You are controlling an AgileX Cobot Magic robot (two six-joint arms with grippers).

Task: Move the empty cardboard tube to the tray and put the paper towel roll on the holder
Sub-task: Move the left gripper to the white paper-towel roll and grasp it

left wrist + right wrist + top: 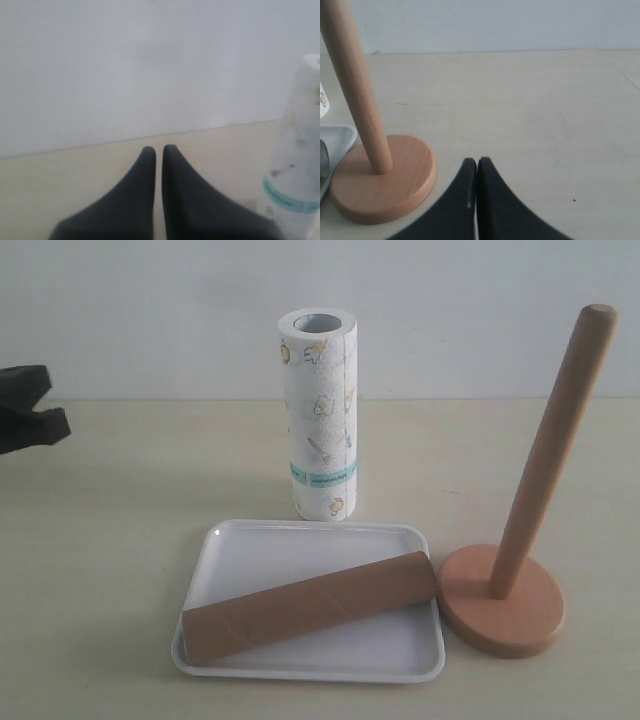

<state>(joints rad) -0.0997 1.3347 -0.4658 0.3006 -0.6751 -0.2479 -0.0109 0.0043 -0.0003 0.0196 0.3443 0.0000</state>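
Note:
The left gripper grabs the roll's patterned middle (323,408) next, to slide it onto the holder's pole (552,455).
The brown empty cardboard tube (310,604) lies slantwise in the white tray (300,545), one end over the tray's right rim near the holder's base. Behind the tray the paper towel roll (319,412) stands upright on the table, also at the edge of the left wrist view (295,165). The wooden holder (520,540) stands right of the tray with a bare pole (355,85). My left gripper (35,415) (158,149) is at the far left, shut and empty. My right gripper (477,161) is shut and empty, above the table beside the holder's base; the exterior view does not show it.
A pale wall rises behind the table. A corner of the tray (335,137) shows in the right wrist view, beside the holder's base. Bare tabletop (120,520) spreads left of the tray.

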